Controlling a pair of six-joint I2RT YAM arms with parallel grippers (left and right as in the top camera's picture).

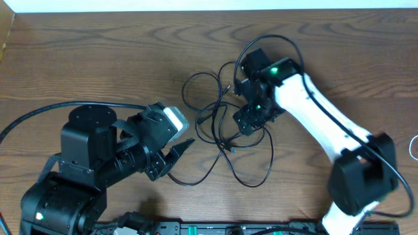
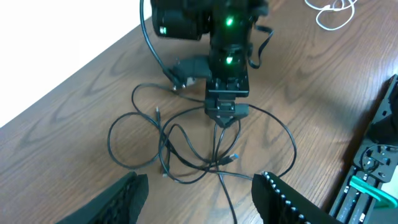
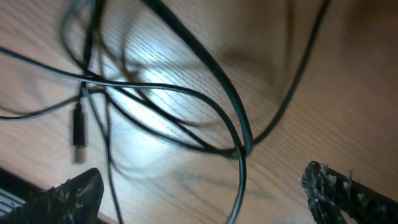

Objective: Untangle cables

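My right gripper is open, and its fingers are above the parts of the black cable, with the table showing below. It isn't ready to close on them yet and needs to lower first.
The black cable (image 1: pixel 225 140) lies in tangled loops on the middle of the wooden table. It also shows in the left wrist view (image 2: pixel 186 155) and, close up, in the right wrist view (image 3: pixel 205 93). A small plug (image 3: pixel 78 130) lies on one of its strands. The white cable (image 1: pixel 414 147) barely shows at the far right edge and sits coiled at the top right of the left wrist view (image 2: pixel 333 12). My right gripper (image 1: pixel 250 122) hangs open just above the tangle, with strands between its fingers (image 3: pixel 205 199). My left gripper (image 1: pixel 177 151) is open and empty, left of the loops.
The table's back edge (image 1: pixel 209 10) meets a white wall. A black rail with green parts (image 1: pixel 215 228) runs along the front edge and also shows in the left wrist view (image 2: pixel 373 180). The right arm's white link (image 1: pixel 320 117) stretches across the right side.
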